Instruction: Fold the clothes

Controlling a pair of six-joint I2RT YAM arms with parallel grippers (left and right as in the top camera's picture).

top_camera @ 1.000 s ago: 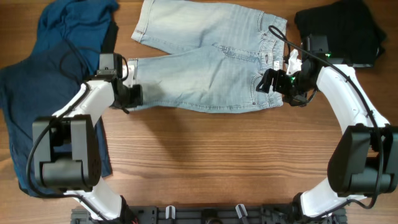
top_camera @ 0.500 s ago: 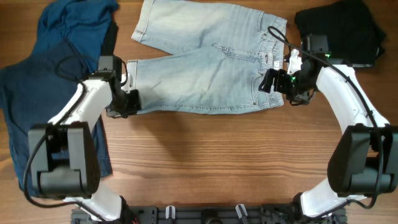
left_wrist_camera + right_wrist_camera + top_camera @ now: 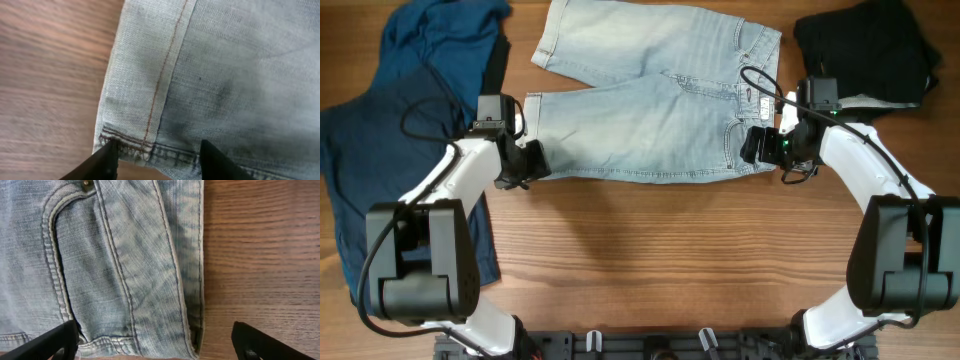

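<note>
Next, my right gripper grabs the denim shorts point(image 3: 650, 110) at the waistband's near corner, to fold the near side of the shorts over the far leg.
The pale blue denim shorts point(image 3: 650, 110) lie flat across the far middle of the table, one leg angled over the other. My left gripper point(image 3: 527, 162) sits at the near corner of the leg hem point(image 3: 145, 100). Its black fingertips point(image 3: 107, 161) are apart, the stitched hem corner lies on the wood between them, and nothing is pinched. My right gripper point(image 3: 765, 148) hovers at the waistband's near corner point(image 3: 185, 305). It stands wide open, one fingertip point(image 3: 55, 342) over the pocket seam and the other over bare wood. Dark blue garments point(image 3: 380, 130) lie at the left, a black one point(image 3: 870, 45) at the far right.
Bare wooden tabletop point(image 3: 650, 250) stretches from the shorts toward the near edge. The dark blue garments run down the left side under my left arm. The black garment lies just behind my right arm.
My left gripper has gone from shut on the leg hem to open, leaving the hem flat on the table. My right gripper stayed open and shifted slightly nearer along the waistband.
</note>
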